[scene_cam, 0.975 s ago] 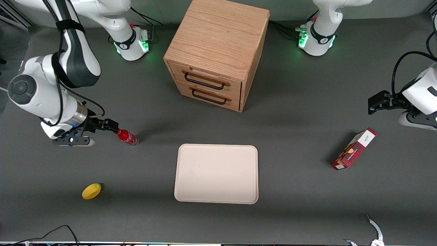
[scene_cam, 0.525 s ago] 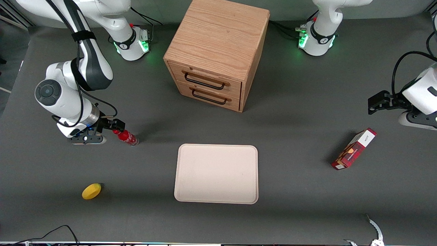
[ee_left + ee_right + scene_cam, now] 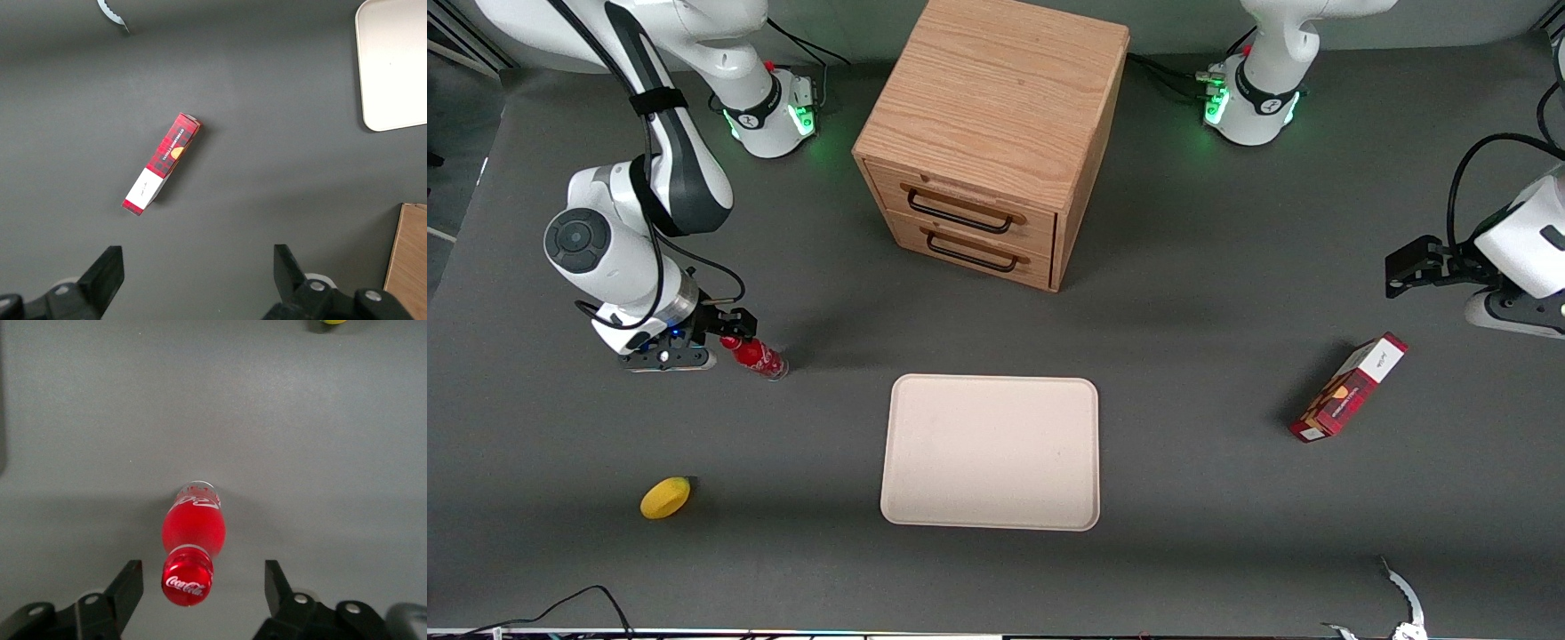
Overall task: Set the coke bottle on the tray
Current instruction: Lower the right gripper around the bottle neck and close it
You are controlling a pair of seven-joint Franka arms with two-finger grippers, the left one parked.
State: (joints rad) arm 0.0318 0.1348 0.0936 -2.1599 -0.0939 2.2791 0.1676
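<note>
Next, my right gripper will grab the coke bottle by its end with the cap (image 3: 731, 342), so its base stays free to stand on the tray (image 3: 991, 452).
The coke bottle (image 3: 758, 358) is small and red with a red cap and stands upright on the grey table, apart from the tray and toward the working arm's end. The pale cream tray (image 3: 991, 452) lies flat in front of the drawer cabinet, nearer the front camera, with nothing on it. My right gripper (image 3: 734, 326) hovers at the bottle's cap. In the right wrist view the gripper (image 3: 202, 583) is open, with a black finger (image 3: 130, 583) on each side of the cap (image 3: 188, 584) and clear gaps between them. Nothing is gripped.
A wooden drawer cabinet (image 3: 987, 142) stands farther from the front camera than the tray. A yellow fruit (image 3: 665, 497) lies nearer the front camera than the bottle. A red-and-white carton (image 3: 1348, 388) lies toward the parked arm's end and also shows in the left wrist view (image 3: 162, 163).
My right arm has lowered toward the bottle, keeping the open gripper over its cap. The bottle and the tray have not moved.
</note>
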